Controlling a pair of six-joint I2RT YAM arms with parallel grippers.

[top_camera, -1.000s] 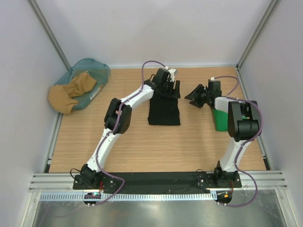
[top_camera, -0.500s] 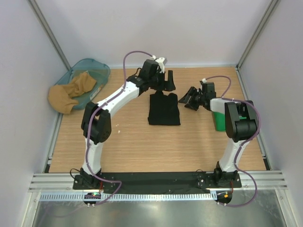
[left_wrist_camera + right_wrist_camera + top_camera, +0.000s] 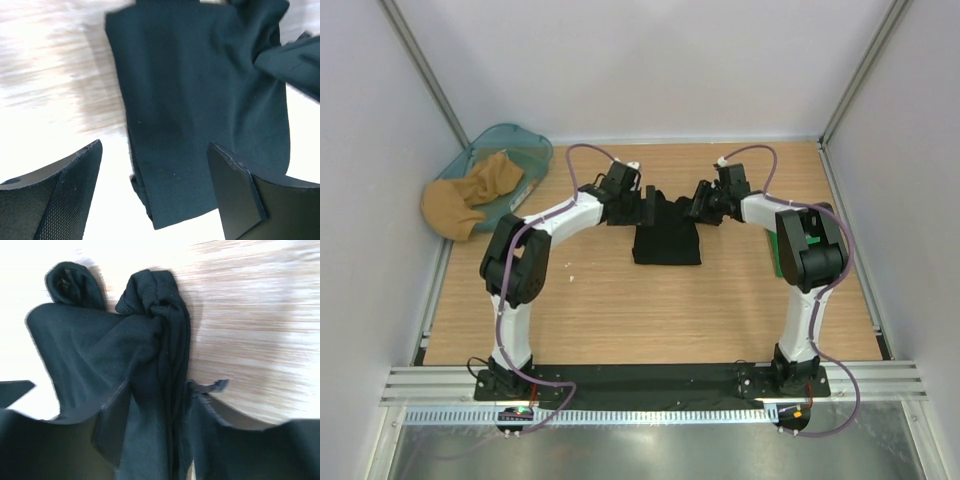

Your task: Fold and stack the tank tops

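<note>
I need to shift the tank top still folded for stacking, so I need to grab the black tank top's layered far corner [image 3: 642, 208] [image 3: 124, 38] with my left gripper, opposite my right gripper.
The black tank top [image 3: 667, 240] lies folded into a narrow rectangle at mid table. My left gripper [image 3: 650, 207] hovers at its far left corner, jaws wide open. In the left wrist view the gripper [image 3: 154, 147] straddles the layered edge of the black tank top [image 3: 200, 100] without touching it. My right gripper [image 3: 697, 205] is at the far right corner. In the right wrist view the gripper [image 3: 160, 390] stands open, with bunched folds of the black tank top [image 3: 90, 345] running between its fingers. Only a sliver of the green tank top [image 3: 778, 262] shows beside the right arm.
A teal basket [image 3: 535, 150] sits at the far left corner with a tan cloth [image 3: 470, 195] hanging over its rim. White walls enclose the table on three sides. Bare wood [image 3: 620, 310] lies in front of the black tank top.
Both grippers have come in to the black tank top's far corners, the left swinging left and slightly to the front, the right sliding left. The left jaws have opened wider.
</note>
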